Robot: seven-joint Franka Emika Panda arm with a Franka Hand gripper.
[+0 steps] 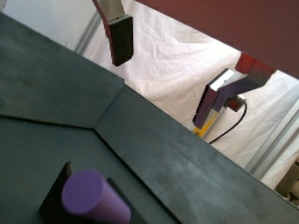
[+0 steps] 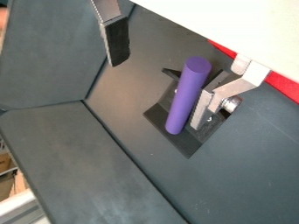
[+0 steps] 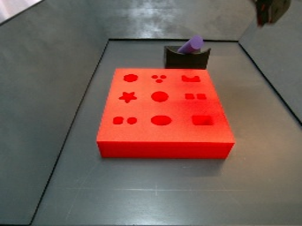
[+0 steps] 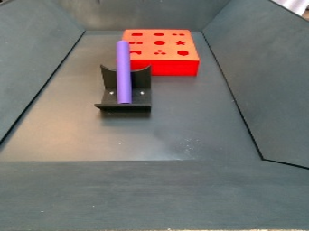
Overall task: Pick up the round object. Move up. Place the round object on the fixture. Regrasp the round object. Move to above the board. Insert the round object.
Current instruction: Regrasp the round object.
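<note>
My gripper is to grab the purple round object by its upper end [image 3: 196,41] next. Its lower end then stays free to go into the board [image 3: 162,110].
The purple round object [image 4: 122,70] rests tilted on the dark fixture [image 4: 125,97], its upper end leaning in the notch; it shows in both side views [image 3: 192,42] and both wrist views [image 2: 184,94] [image 1: 93,194]. The red-orange board [image 3: 162,110] lies flat beside the fixture [image 3: 186,60], also in a side view [image 4: 163,51]. My gripper [image 2: 170,70] is open and empty, raised above the fixture, apart from the peg. Only its tip shows in a side view [image 3: 271,11]. The fingers [image 1: 121,39] stand wide apart.
Sloped dark grey walls [image 4: 49,81] ring the floor on all sides. A white cloth [image 1: 176,61] hangs beyond the wall. A strip of the board's red edge [image 2: 281,86] shows behind the fixture [image 2: 193,133].
</note>
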